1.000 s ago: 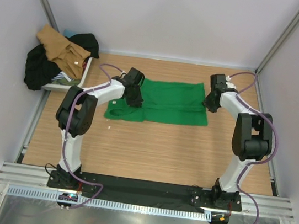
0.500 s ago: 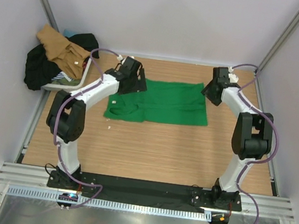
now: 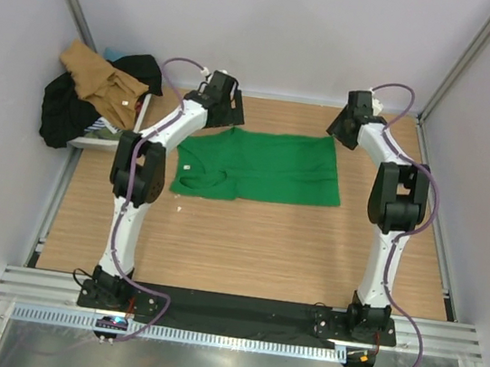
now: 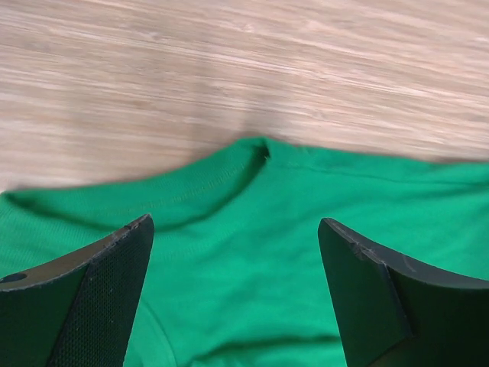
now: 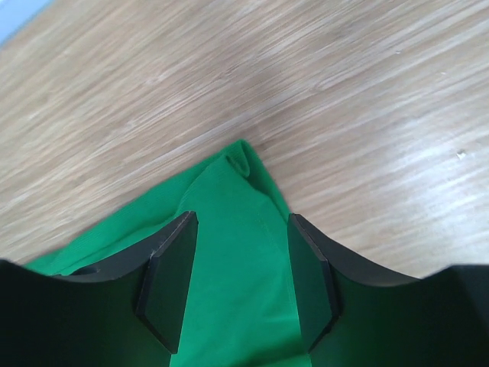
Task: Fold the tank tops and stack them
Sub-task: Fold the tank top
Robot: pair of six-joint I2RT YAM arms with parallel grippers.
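Note:
My right gripper should next take hold of the green tank top's far corner, away from the scooped neck, so that I can then fold the tank top's far edge over.
The green tank top lies flat on the wooden table, its scooped neck toward the left. My left gripper hovers over its far left corner, open, with only green cloth showing below the gap. Over the far right corner my right gripper is also open, and the cloth's corner lies just ahead of its jaws. Neither gripper holds anything. The tan tank top lies crumpled on a pile at the far left.
Dark garments sit heaped with the tan top in a white bin at the table's far left corner. Grey walls close in the back and both sides. Bare wood stretches between the green top and the arm bases.
Both grippers opened and let go of the green top, then drew back toward the far edge. The top's far edge now lies spread on the table.

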